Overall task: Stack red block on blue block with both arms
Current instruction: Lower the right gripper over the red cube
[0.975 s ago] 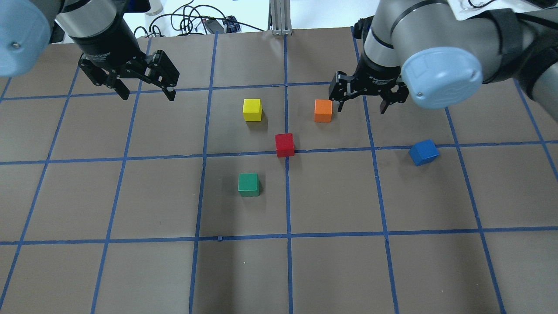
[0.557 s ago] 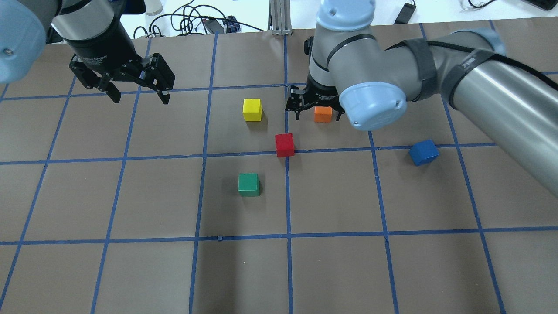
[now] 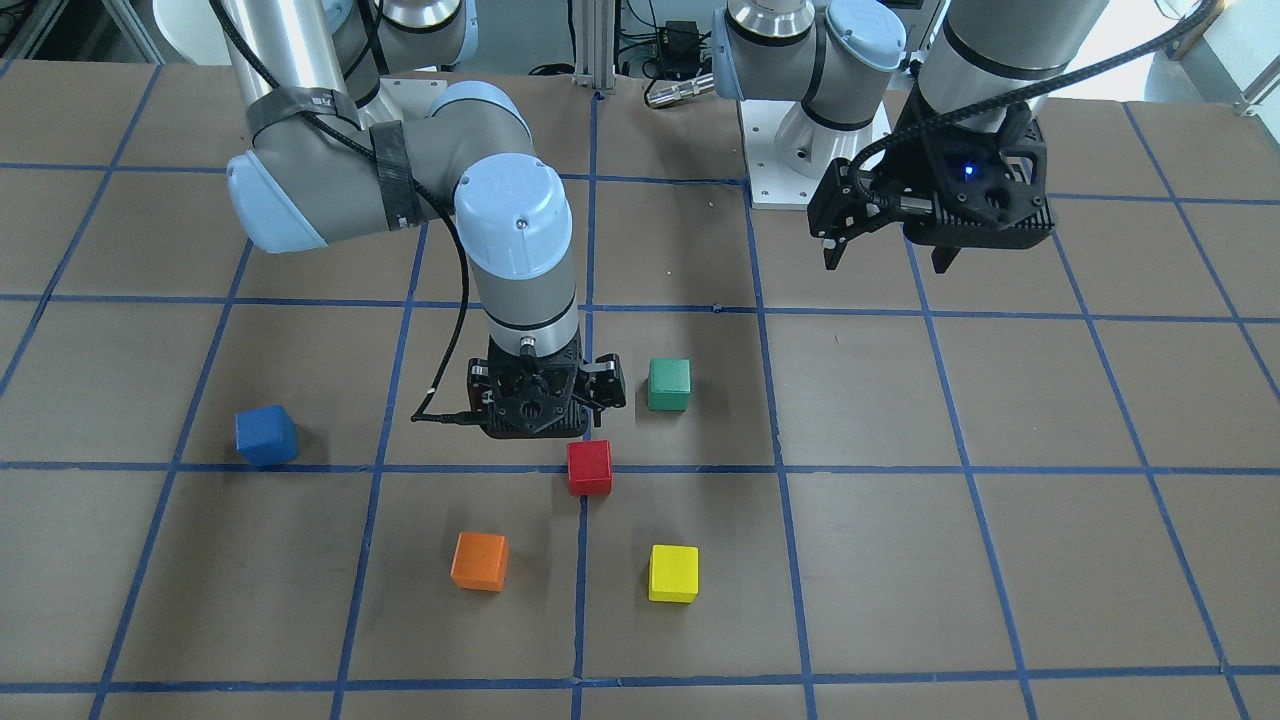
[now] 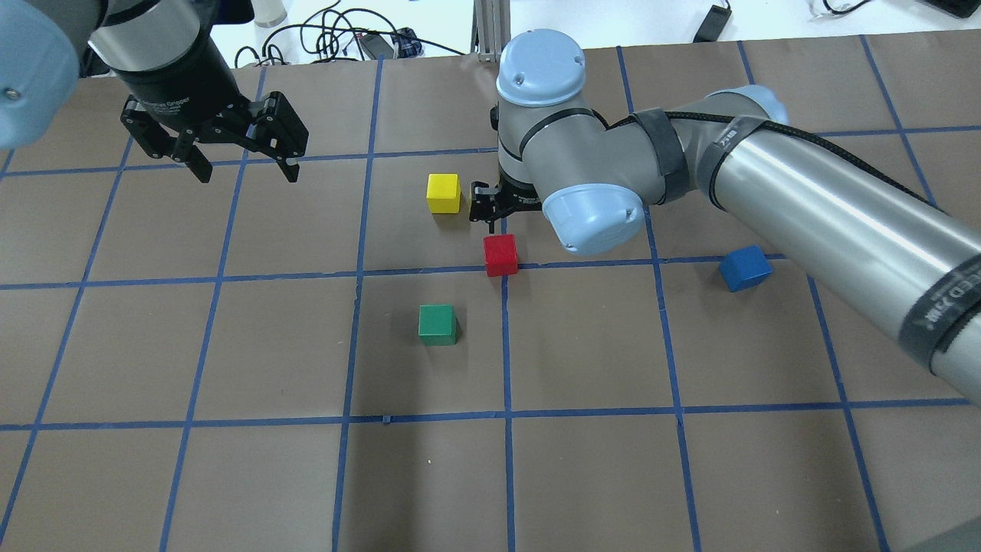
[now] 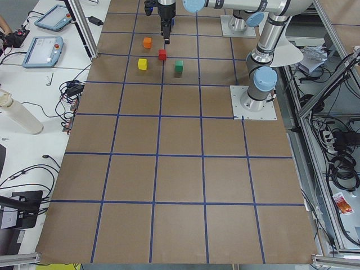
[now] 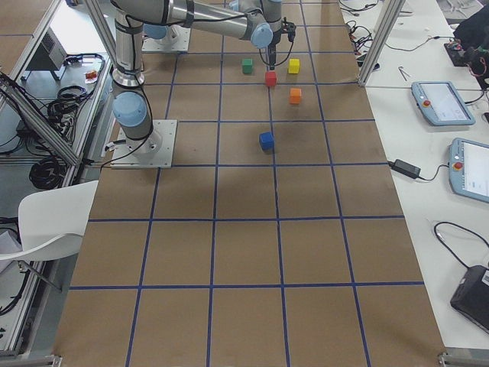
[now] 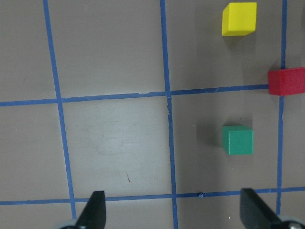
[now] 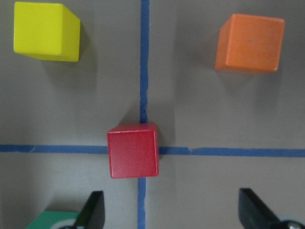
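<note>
The red block needs to go on top of the blue block, so my right gripper should next grip the red block by its opposite sides to stack it there.
The red block sits on a blue tape crossing at the table's middle; it also shows in the front view and the right wrist view. The blue block lies alone to the right, also seen in the front view. My right gripper is open and empty, hovering just on the near side of the red block; in its wrist view the block lies ahead of the spread fingers, slightly left. My left gripper is open and empty, high at the far left.
A yellow cube and an orange cube stand beyond the red block; the right arm hides the orange one from overhead. A green cube stands nearer the robot. The table is brown with a blue tape grid.
My right arm has swung left, from beside the orange cube to just short of the red block. My left gripper has shifted only slightly back. No block has moved.
</note>
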### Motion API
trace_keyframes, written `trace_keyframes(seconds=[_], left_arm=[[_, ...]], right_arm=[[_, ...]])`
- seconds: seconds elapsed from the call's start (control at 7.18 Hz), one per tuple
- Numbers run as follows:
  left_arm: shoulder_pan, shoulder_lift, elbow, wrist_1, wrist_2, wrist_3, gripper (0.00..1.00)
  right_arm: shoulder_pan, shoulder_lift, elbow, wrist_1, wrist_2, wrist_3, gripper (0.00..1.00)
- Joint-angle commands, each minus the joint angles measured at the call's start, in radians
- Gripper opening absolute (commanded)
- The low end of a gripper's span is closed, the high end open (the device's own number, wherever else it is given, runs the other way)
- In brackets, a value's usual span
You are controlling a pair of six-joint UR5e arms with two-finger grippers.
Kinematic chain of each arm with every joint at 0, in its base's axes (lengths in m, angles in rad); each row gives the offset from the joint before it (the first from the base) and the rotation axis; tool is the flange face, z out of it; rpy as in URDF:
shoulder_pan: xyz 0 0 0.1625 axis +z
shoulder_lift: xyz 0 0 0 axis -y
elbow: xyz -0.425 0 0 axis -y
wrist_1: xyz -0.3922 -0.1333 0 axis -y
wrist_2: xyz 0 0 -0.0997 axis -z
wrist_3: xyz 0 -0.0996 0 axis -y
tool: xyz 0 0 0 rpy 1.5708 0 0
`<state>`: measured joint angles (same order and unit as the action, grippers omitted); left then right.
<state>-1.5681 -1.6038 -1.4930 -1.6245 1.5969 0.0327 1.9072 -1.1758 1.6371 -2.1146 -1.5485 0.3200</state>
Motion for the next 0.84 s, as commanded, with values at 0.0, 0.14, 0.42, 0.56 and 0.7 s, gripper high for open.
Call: trace_keyframes(seconds=[0.0,0.14,0.42,0.56,0.7], left_arm=[[-0.001,0.001,-0.001,0.006,0.000,-0.004,1.00],[-0.001,0.001,0.000,0.006,0.000,-0.002,1.00],[-0.001,0.001,-0.001,0.005,0.000,0.001,1.00],[-0.001,0.001,-0.001,0.005,0.000,0.003,1.00],[-0.001,0.001,-0.001,0.005,0.000,0.004,1.00]], right_arm=[[0.001,0.066,-0.006,-0.065,0.002,0.005,1.00],[0.001,0.080,-0.005,-0.073,0.002,0.023,1.00],[0.004,0.106,-0.008,-0.074,0.007,0.031,1.00],[0.004,0.123,-0.008,-0.074,0.011,0.042,1.00],[0.004,0.134,-0.008,-0.076,0.051,0.060,1.00]])
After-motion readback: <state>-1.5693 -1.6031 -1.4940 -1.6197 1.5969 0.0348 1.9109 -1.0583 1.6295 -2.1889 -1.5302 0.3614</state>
